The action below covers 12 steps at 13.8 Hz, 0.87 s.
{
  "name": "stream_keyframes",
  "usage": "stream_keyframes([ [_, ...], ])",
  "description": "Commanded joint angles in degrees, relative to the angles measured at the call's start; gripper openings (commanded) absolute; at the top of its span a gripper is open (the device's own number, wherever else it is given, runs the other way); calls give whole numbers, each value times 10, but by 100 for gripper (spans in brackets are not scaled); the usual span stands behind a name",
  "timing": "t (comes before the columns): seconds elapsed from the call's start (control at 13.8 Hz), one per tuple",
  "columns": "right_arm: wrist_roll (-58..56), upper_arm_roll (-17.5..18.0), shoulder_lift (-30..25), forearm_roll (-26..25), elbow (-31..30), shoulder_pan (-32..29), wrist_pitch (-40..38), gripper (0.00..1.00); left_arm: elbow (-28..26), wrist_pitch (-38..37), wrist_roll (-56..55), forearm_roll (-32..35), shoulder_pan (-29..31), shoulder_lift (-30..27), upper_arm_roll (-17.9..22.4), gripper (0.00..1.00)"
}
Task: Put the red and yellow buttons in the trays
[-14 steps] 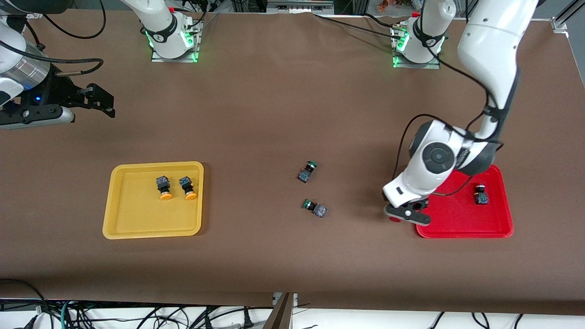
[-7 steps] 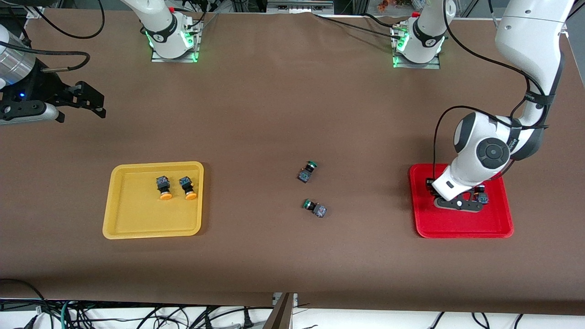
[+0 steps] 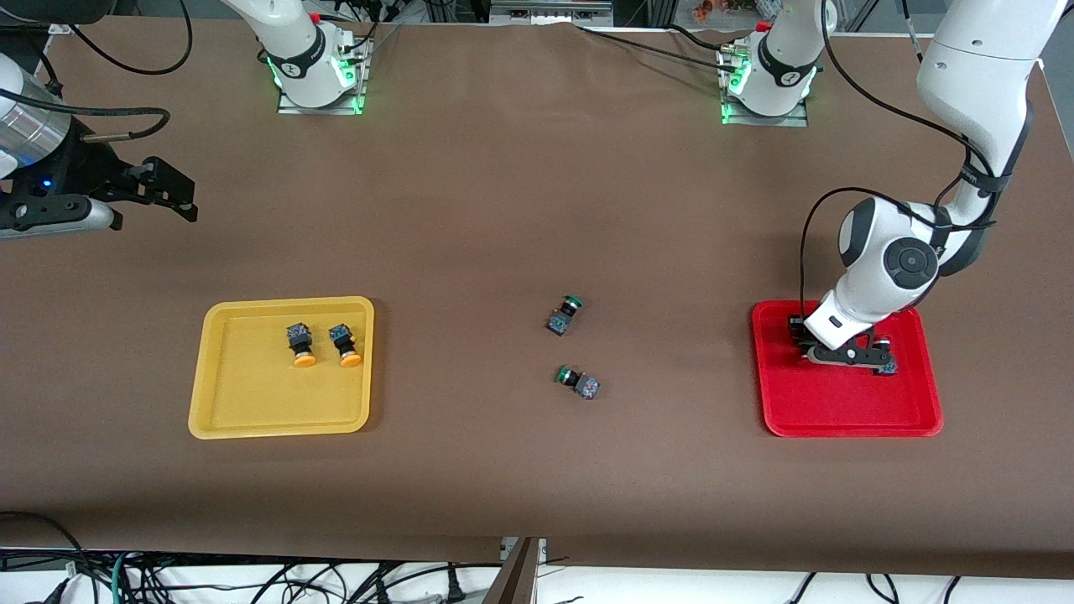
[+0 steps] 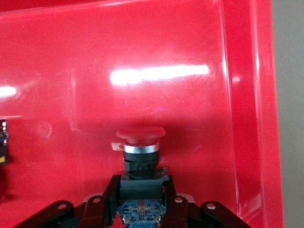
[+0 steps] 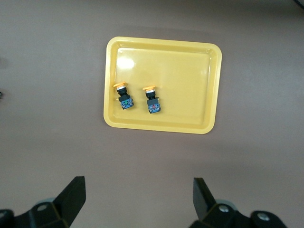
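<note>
The red button (image 4: 141, 156) in my left gripper is low over the bottom of the red tray, so it is time for my left gripper to open.
My left gripper (image 3: 843, 356) is low inside the red tray (image 3: 839, 411), shut on the dark body of a red button (image 4: 141, 142) whose cap points toward the tray's front edge. The other red button (image 3: 886, 367) lies in the same tray beside the gripper, mostly hidden by it; its edge shows in the left wrist view (image 4: 3, 147). Two yellow buttons (image 3: 302, 344) (image 3: 346, 344) lie side by side in the yellow tray (image 3: 252, 403). My right gripper (image 3: 168, 189) is open and empty, up over the table at the right arm's end, and waits there.
Two green-capped switches (image 3: 565, 316) (image 3: 579, 382) lie on the brown table between the trays. The right wrist view shows the yellow tray (image 5: 190, 71) with both yellow buttons (image 5: 123, 97) (image 5: 152, 100) from above, with my right gripper (image 5: 138, 192) wide apart.
My left gripper carried the red button from the red tray's rim on the green switches' side to inside the tray and sank lower. The right gripper shifted only slightly.
</note>
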Motion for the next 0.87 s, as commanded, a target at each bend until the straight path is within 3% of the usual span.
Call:
stream_keyframes([
  [0.0, 0, 5, 4, -1, 15, -7, -14, 100, -27, 14, 5, 1, 8, -22, -5, 39],
  [0.07, 0, 4, 4, -1, 16, -7, -14, 100, -21, 12, 5, 1, 9, -25, -5, 96],
  [0.29, 0, 5, 5, -1, 16, -8, -14, 100, -2, -3, 4, -20, 5, -45, -5, 100],
  [0.51, 0, 5, 5, -1, 16, -8, -14, 100, 71, -109, 3, -26, -17, -57, -8, 100],
  [0.79, 0, 4, 5, -1, 16, -8, -14, 100, 156, -224, 3, -128, -17, -77, -6, 100],
])
